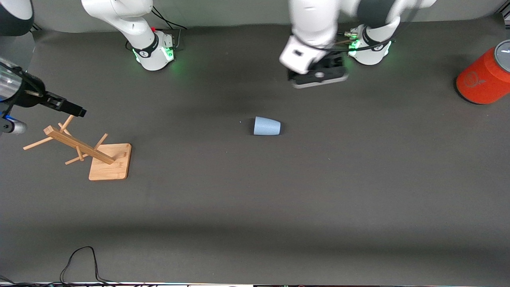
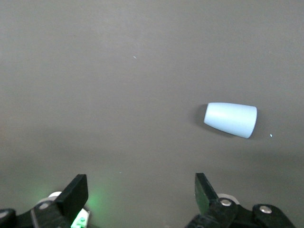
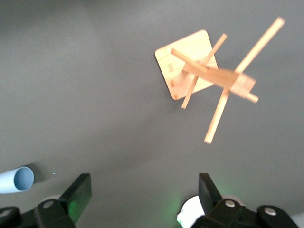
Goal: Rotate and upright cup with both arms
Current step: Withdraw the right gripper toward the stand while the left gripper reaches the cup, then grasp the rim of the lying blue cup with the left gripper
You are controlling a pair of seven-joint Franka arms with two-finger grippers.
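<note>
Next, the left gripper takes hold of the tipped pale-blue cup by its rim point(image 1: 255, 126) point(image 2: 253, 122) and brings the cup upright.
The pale-blue cup point(image 1: 267, 126) lies on its side at the middle of the dark table, with its rim toward the right arm's end. My left gripper point(image 1: 318, 75) hangs open and empty over the table near the left arm's base, well apart from the cup. In the left wrist view the cup point(image 2: 231, 119) lies ahead of the open left gripper point(image 2: 141, 183). My right gripper point(image 1: 73, 109) is open and empty, high over the wooden rack. In the right wrist view the gripper point(image 3: 144, 183) is open and the cup's open mouth point(image 3: 16, 179) shows at the edge.
A wooden peg rack point(image 1: 79, 147) on a square base stands toward the right arm's end; it also shows in the right wrist view point(image 3: 209, 71). A large orange-red cylinder point(image 1: 484, 77) stands at the left arm's end. A black cable point(image 1: 79, 259) lies at the table's near edge.
</note>
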